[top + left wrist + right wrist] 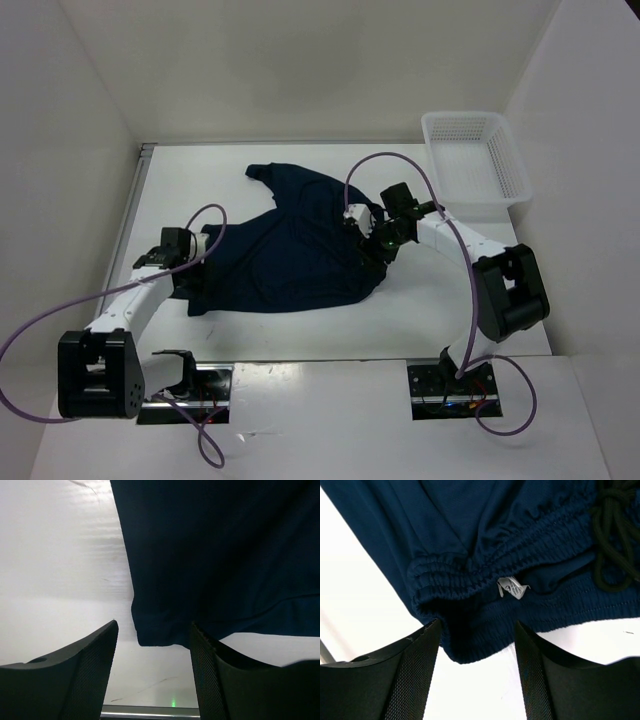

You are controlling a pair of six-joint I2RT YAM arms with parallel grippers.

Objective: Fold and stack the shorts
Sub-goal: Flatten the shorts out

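Note:
The robot's right gripper should next stretch the side of the shorts straight for folding, so it needs to grab the shorts by the waistband's outer corner [464, 651] beside the white label [512, 587].
The dark navy shorts [290, 250] lie spread and rumpled in the middle of the white table, one leg reaching toward the back. My left gripper [190, 268] is open at the shorts' left hem; in the left wrist view the hem corner [160, 635] lies on the table between my open fingertips. My right gripper [375, 240] is open at the right side of the shorts. In the right wrist view the elastic waistband [475, 630] with a white label [512, 587] and the dark drawstring [612, 535] sits between my fingertips, not gripped.
A white plastic mesh basket [475, 160] stands at the back right of the table. White walls enclose the table on the left, back and right. Purple cables loop from both arms.

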